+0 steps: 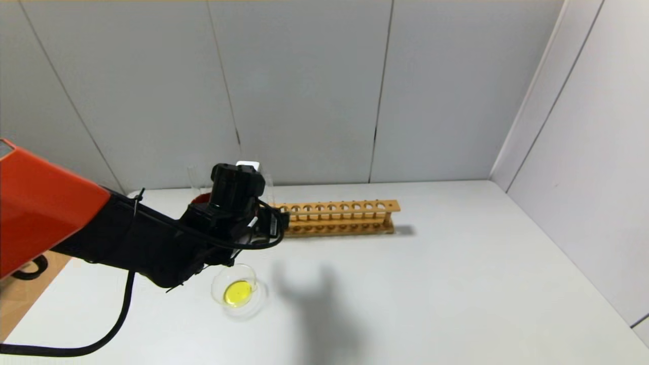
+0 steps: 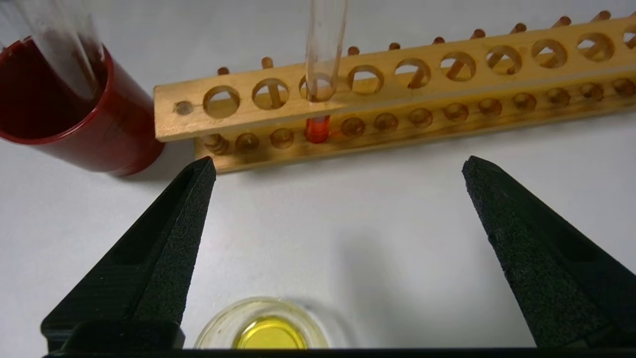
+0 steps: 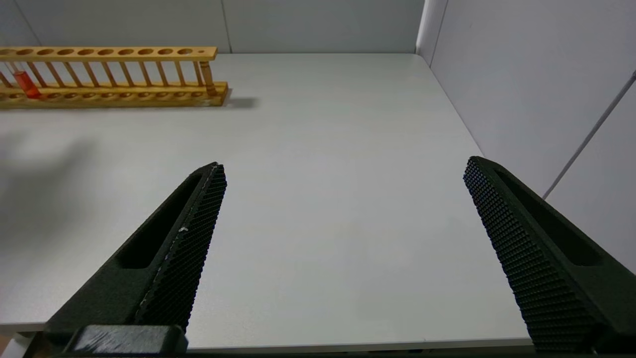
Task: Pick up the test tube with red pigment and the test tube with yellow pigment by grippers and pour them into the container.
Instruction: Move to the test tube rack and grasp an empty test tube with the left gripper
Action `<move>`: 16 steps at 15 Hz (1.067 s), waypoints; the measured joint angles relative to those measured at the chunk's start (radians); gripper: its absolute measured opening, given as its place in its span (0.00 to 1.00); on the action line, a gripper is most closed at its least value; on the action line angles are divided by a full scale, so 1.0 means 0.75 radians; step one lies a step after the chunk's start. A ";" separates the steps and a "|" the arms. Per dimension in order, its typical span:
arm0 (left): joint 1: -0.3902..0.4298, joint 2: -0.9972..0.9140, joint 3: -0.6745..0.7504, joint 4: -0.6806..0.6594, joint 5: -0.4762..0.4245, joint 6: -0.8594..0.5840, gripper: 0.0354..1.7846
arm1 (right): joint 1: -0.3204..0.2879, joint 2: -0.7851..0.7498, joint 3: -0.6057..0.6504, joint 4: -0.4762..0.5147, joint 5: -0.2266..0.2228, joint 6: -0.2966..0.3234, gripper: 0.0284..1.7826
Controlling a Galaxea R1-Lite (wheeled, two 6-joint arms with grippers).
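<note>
The red tube has its lower half closed in by the wooden rack, so my left gripper should next take hold of the tube by the clear glass above the rack's bar [image 2: 325, 46].
The test tube with red pigment [image 2: 318, 127] stands upright in a hole near the end of the wooden rack [image 2: 447, 84] that is next to the cup, with red-orange liquid at its bottom. It also shows in the right wrist view [image 3: 24, 84]. The container [image 2: 218, 323] sits on the table in front of the rack and holds yellow liquid; it also shows in the head view [image 1: 218, 289]. My left gripper [image 2: 339, 163] is open and empty, above the table between the container and the rack, facing the red tube. My right gripper [image 3: 344, 164] is open and empty over bare table. No tube with yellow liquid shows.
A dark red cup [image 2: 99, 129] stands just beside the rack's end, with colourless clear tubes [image 2: 64, 54] leaning in it. The rack [image 1: 337, 218] lies along the back of the white table, near the grey wall. Another grey wall panel runs along the table's right side.
</note>
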 joint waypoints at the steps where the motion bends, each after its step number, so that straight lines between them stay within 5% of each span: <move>1: 0.009 0.034 -0.042 0.001 0.001 -0.002 0.98 | 0.001 0.000 0.000 0.000 0.000 0.000 0.98; 13: 0.141 0.329 -0.379 0.008 -0.055 0.005 0.98 | 0.001 0.000 0.000 0.000 0.000 0.000 0.98; 16: 0.143 0.348 -0.386 -0.002 -0.090 0.004 0.90 | 0.001 0.000 0.000 0.000 -0.001 0.000 0.98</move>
